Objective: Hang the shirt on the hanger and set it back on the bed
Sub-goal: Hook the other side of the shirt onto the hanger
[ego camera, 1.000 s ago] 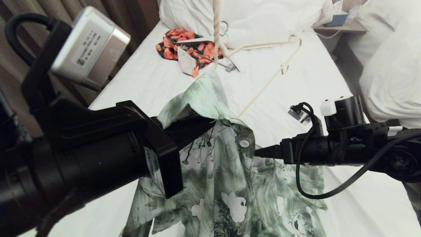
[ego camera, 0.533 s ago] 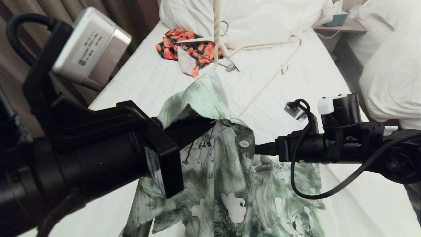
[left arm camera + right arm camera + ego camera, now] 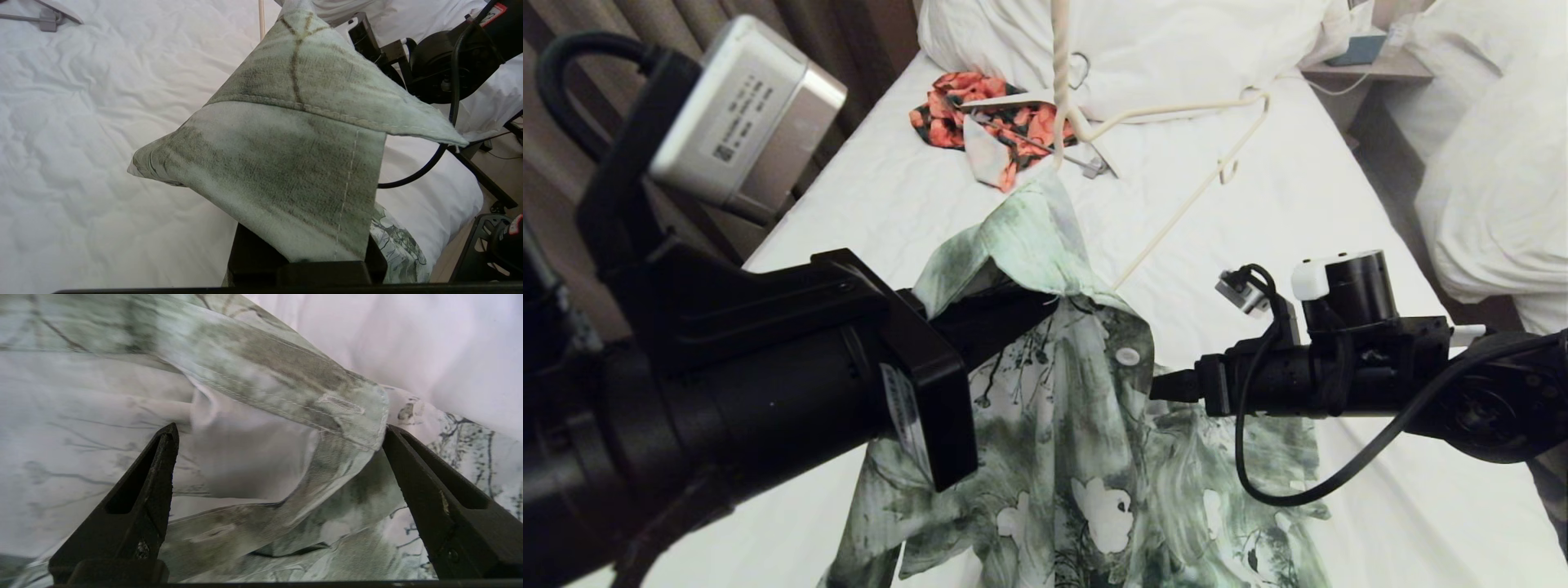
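The cream hanger's one side is bare. My right gripper needs to grab the shirt by its placket's buttonhole corner (image 3: pixel 360 414) next, to pull it over that side of the hanger.
The green and white flowered shirt (image 3: pixel 1086 457) lies on the bed (image 3: pixel 1298 196), with its collar end lifted. My left gripper (image 3: pixel 1021 314) is shut on that collar, and the cloth (image 3: pixel 286 163) drapes over its fingers and hides them. The cream wire hanger (image 3: pixel 1176 110) hangs above the shirt. Its twisted neck runs out of the top of the head view, and one shoulder is tucked into the raised cloth. My right gripper (image 3: pixel 1164 388) reaches in from the right at the shirt's front. It is open (image 3: pixel 280 435), with the button placket (image 3: pixel 286 367) just beyond its fingertips.
An orange-red floral garment (image 3: pixel 980 118) with a flat grey hanger (image 3: pixel 1013 100) lies near the bunched duvet (image 3: pixel 1176 49) at the bed's head. A second white bed (image 3: pixel 1494 180) and a nightstand (image 3: pixel 1372 69) are on the right. Curtains (image 3: pixel 686 24) hang on the left.
My right arm has shifted left and a little lower, closer to the shirt's front, its gripper still open. The left gripper, shirt collar and hanger have not moved.
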Tool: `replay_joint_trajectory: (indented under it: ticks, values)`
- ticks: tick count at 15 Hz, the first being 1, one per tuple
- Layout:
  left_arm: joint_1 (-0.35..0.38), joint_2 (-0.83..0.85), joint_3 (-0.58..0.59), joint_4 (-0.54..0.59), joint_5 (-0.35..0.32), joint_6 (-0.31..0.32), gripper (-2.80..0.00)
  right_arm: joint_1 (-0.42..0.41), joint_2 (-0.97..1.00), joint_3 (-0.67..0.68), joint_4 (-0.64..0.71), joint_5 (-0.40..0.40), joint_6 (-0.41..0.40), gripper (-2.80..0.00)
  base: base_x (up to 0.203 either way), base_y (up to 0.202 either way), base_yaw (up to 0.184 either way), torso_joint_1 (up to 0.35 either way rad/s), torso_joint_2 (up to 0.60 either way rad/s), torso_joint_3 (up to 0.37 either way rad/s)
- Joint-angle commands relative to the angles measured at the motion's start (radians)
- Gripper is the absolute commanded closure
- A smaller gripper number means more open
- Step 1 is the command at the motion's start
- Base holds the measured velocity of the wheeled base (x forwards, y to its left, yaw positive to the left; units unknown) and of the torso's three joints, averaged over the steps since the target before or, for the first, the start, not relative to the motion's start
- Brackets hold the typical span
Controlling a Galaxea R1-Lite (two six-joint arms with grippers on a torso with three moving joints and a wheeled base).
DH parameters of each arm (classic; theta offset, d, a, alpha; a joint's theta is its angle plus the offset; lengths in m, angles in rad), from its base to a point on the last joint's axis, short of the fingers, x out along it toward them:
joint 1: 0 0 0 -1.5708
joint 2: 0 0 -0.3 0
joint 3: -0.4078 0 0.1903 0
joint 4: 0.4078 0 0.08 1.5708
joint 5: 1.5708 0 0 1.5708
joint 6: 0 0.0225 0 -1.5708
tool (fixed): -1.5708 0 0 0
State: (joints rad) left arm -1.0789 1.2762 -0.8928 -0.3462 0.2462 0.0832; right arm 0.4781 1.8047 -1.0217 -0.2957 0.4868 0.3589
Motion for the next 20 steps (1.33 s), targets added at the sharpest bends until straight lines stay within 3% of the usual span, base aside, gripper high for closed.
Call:
replay_joint_trajectory:
  ticks: [1, 4, 5, 15, 20]
  values:
    - [0.001, 0.0, 0.0, -0.002, 0.002, 0.0, 0.0, 0.002, 0.01, -0.001, -0.002, 0.003, 0.0, -2.8, 0.0, 0.0, 0.0, 0.0, 0.0, 0.0]
    - [0.001, -0.003, -0.002, -0.002, 0.001, 0.0, 0.0, 0.004, 0.01, -0.005, -0.003, 0.003, 0.0, -2.8, 0.0, 0.0, 0.0, 0.0, 0.0, 0.0]
    - [0.001, -0.003, -0.002, -0.002, 0.001, 0.001, 0.0, 0.004, 0.01, -0.008, -0.003, 0.002, 0.0, 0.0, 0.0, 0.0, 0.0, 0.0, 0.0, 0.0]
    - [0.016, 0.005, -0.002, -0.002, -0.006, 0.0, 0.0, -0.003, -0.002, 0.0, -0.052, 0.001, 0.049, 0.0, 0.0, 0.0, 0.0, 0.0, 0.0, 0.0]
    - [0.061, 0.05, -0.002, -0.002, -0.037, -0.014, 0.0, -0.094, -0.073, 0.018, -0.047, 0.003, 0.07, 0.0, 0.0, 0.0, 0.0, 0.0, 0.0, 0.0]
